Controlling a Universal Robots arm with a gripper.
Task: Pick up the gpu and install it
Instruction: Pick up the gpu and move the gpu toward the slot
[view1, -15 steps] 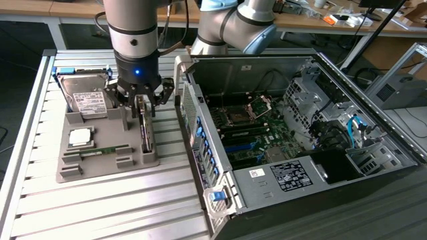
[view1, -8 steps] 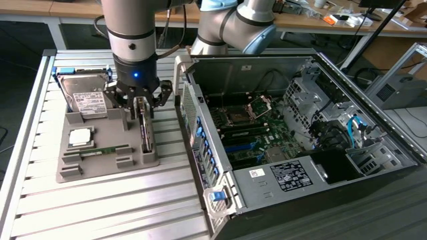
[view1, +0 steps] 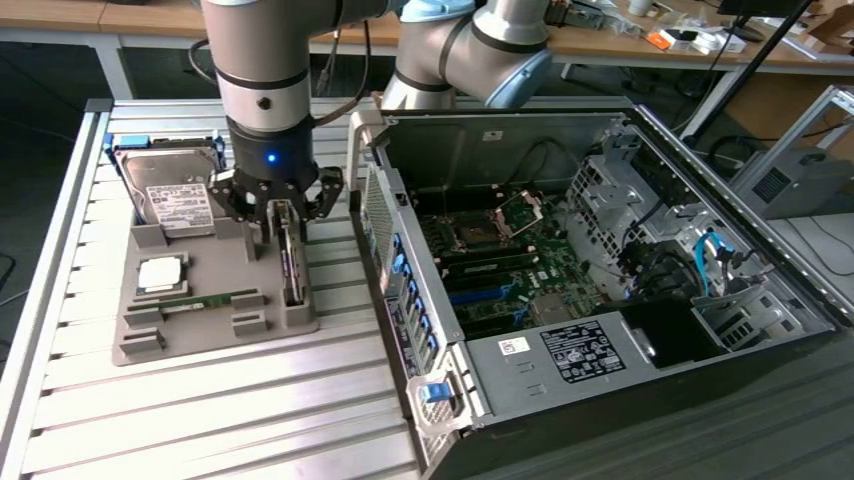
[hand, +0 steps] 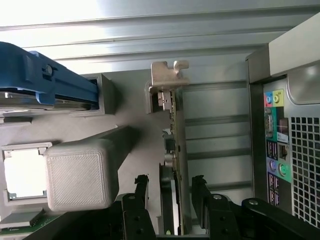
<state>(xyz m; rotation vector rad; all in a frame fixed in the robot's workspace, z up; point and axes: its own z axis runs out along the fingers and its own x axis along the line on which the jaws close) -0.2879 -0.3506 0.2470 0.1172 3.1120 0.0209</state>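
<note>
My gripper's fingers reach down on both sides of the GPU's upper edge (hand: 175, 200), and closing now would catch the GPU, so it is time to close.
The gpu (view1: 291, 268) stands on its edge in a slot of the grey holder tray (view1: 200, 338), at the side nearest the computer case. In the wrist view the gpu (hand: 178, 131) shows as a thin edge with its metal bracket at the far end. My gripper (view1: 284, 218) hangs straight over the card, lowered around its upper edge. Seen from the wrist, the gripper (hand: 170, 186) is open: one black finger (hand: 141, 186) stands on each side of the card with a small gap to it. Nothing is held.
The tray also carries a silver hard drive (view1: 174, 190), a CPU (view1: 163, 272) and a green RAM stick (view1: 214, 300). The open computer case (view1: 747, 250) with its motherboard (view1: 514, 270) lies at the exterior view's right, close beside the tray. A grey tray post (hand: 82, 172) rises near the fingers.
</note>
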